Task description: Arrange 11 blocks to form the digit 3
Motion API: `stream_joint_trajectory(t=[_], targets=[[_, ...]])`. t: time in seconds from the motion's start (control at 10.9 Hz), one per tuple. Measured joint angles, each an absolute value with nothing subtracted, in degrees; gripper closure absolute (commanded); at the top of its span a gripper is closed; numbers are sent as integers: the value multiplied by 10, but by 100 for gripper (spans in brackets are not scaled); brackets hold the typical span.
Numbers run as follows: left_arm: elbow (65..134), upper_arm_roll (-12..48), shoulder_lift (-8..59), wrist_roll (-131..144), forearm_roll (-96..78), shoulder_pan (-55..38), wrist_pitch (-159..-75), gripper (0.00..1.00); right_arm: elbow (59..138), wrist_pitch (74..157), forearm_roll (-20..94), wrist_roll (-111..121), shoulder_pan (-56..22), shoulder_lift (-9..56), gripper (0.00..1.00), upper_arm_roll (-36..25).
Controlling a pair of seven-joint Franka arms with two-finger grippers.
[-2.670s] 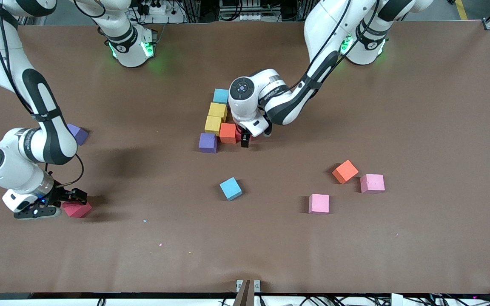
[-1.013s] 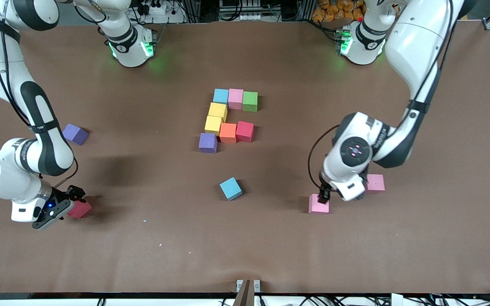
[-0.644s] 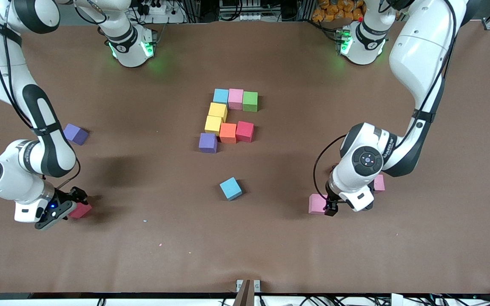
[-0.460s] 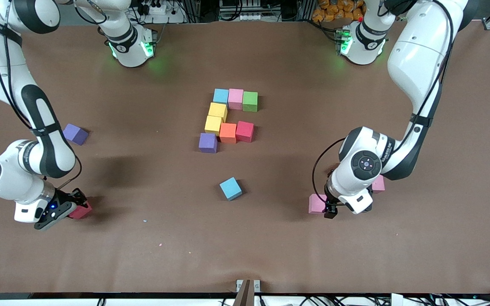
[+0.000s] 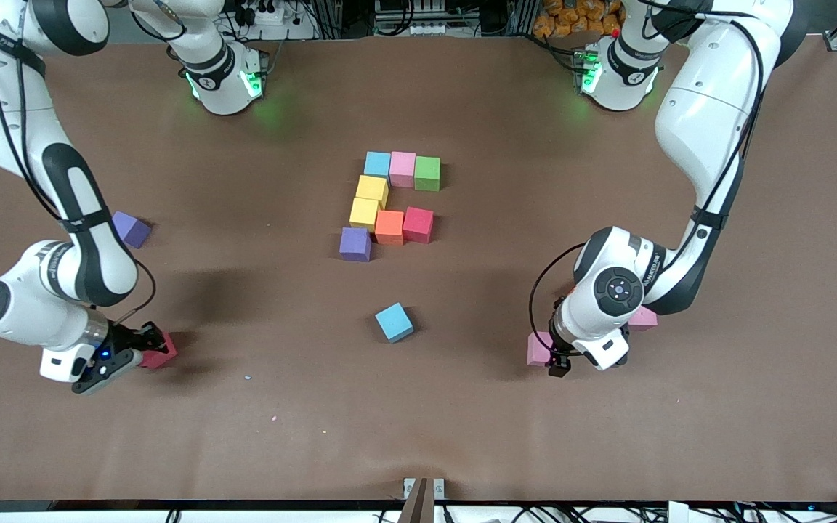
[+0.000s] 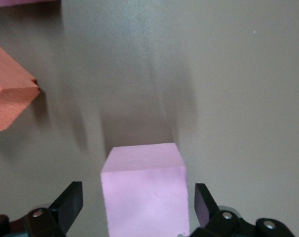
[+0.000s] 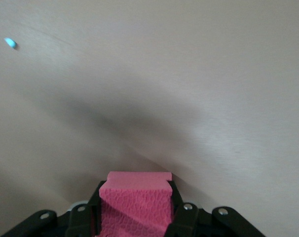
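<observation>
My left gripper needs to lower its fingers before it closes on the pink block [image 6: 143, 185]. Its fingers reach only the block's top side [image 6: 145, 205], above its sides, so they would miss the block if they closed now.
The partial figure lies mid-table: light blue [image 5: 377, 164], pink [image 5: 402, 168] and green [image 5: 427, 173] blocks in a row, two yellow blocks [image 5: 368, 201], then orange [image 5: 389, 226], red [image 5: 418, 224] and purple [image 5: 355, 244]. My left gripper [image 5: 552, 357] is open, its fingers either side of a loose pink block [image 5: 535, 348], which also shows in the left wrist view [image 6: 144, 197]. My right gripper [image 5: 144, 350] is shut on a red block [image 5: 160, 351], seen in the right wrist view [image 7: 134, 197], low over the table at the right arm's end.
Loose blocks: light blue [image 5: 394, 322] nearer the camera than the figure, purple [image 5: 131, 229] beside the right arm, a second pink [image 5: 645, 318] partly under the left arm. An orange block [image 6: 9, 98] shows in the left wrist view.
My left gripper swung from the figure to the loose pink block and came down around it. My right gripper, holding the red block, shifted a little toward the table's middle.
</observation>
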State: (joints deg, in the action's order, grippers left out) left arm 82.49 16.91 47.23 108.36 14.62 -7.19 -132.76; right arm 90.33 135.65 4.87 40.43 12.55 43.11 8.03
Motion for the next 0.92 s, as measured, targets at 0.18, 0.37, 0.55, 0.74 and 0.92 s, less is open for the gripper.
stream_joint_trajectory(t=[0.18,0.37,0.55,0.74,0.92], targets=[[819,165,479,1086,146,-72,-1336,0,925,1348,72,332,90,412,86,75],[816,159,486,1086,146,-74,-1341,0,956,1347,81,259,61,385,86,73],[816,158,497,1086,146,-75,-1348,0,985,1347,93,183,33,360,86,69],[815,158,503,1086,146,-76,-1349,0,1006,1351,106,101,-5,343,86,56],[815,158,506,1082,146,-76,-1349,38,1025,1375,111,18,-44,332,86,46]])
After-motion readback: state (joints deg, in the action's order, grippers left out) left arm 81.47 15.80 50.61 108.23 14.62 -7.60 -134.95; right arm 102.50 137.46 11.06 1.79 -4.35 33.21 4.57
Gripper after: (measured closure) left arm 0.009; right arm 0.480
